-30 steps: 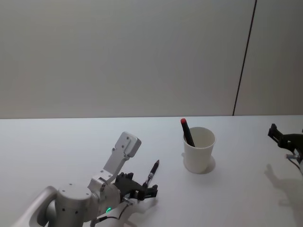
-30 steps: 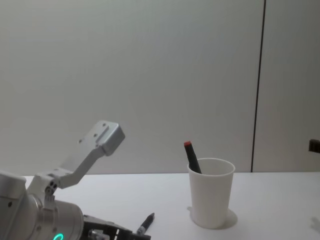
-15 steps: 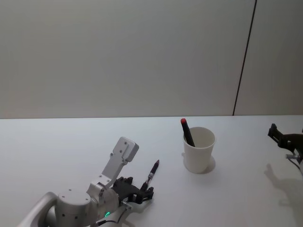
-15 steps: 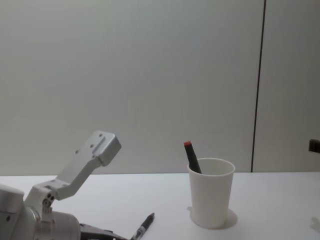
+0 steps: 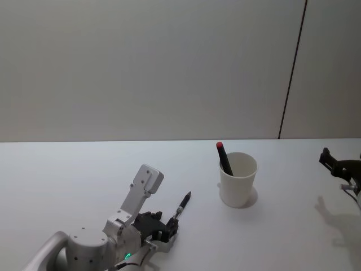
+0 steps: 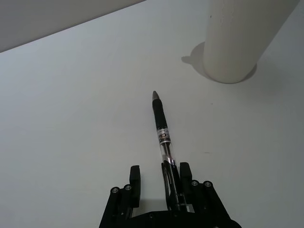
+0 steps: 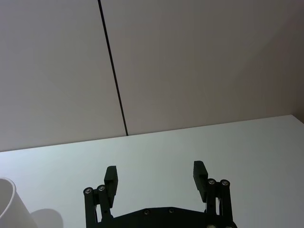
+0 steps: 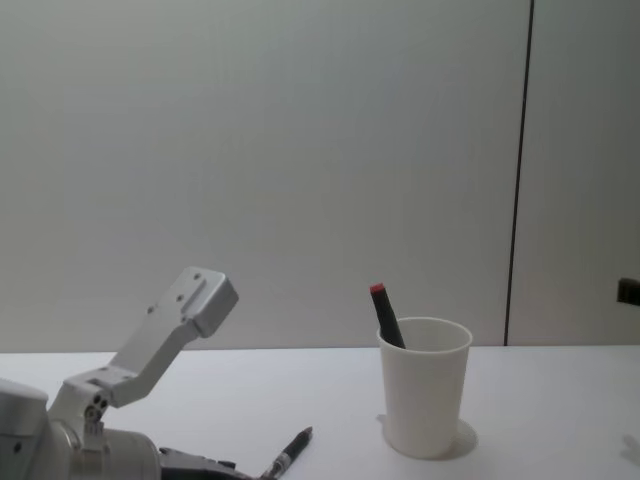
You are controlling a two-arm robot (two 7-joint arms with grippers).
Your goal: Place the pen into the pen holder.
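The pen should go into the pen holder with its tip end [image 6: 157,104] free, so my left gripper will next grab the pen by its rear end [image 6: 175,190].
A black pen [image 6: 161,128] lies flat on the white table, tip toward the pen holder [image 5: 237,179], a white paper cup standing upright. My left gripper [image 6: 160,175] is low over the table and open. Its fingers [image 6: 135,176] straddle the pen's rear end, and the pen lies close to one finger with a gap to the other. The head view shows the left gripper [image 5: 167,227] at the near end of the pen [image 5: 182,205]. In the chest view the pen [image 8: 291,453] lies left of the pen holder [image 8: 425,400]. My right gripper [image 7: 156,173] hangs open and empty at the far right.
A red-capped marker [image 5: 224,158] leans inside the cup, its cap above the rim. The left arm's grey wrist camera mount [image 8: 165,335] rises over the table's left side. The white table [image 5: 84,169] ends at a plain wall with a dark vertical seam [image 5: 292,68].
The left arm has sunk lower and its fingers have drawn in around the pen's rear end. Pen, cup and right arm have not moved.
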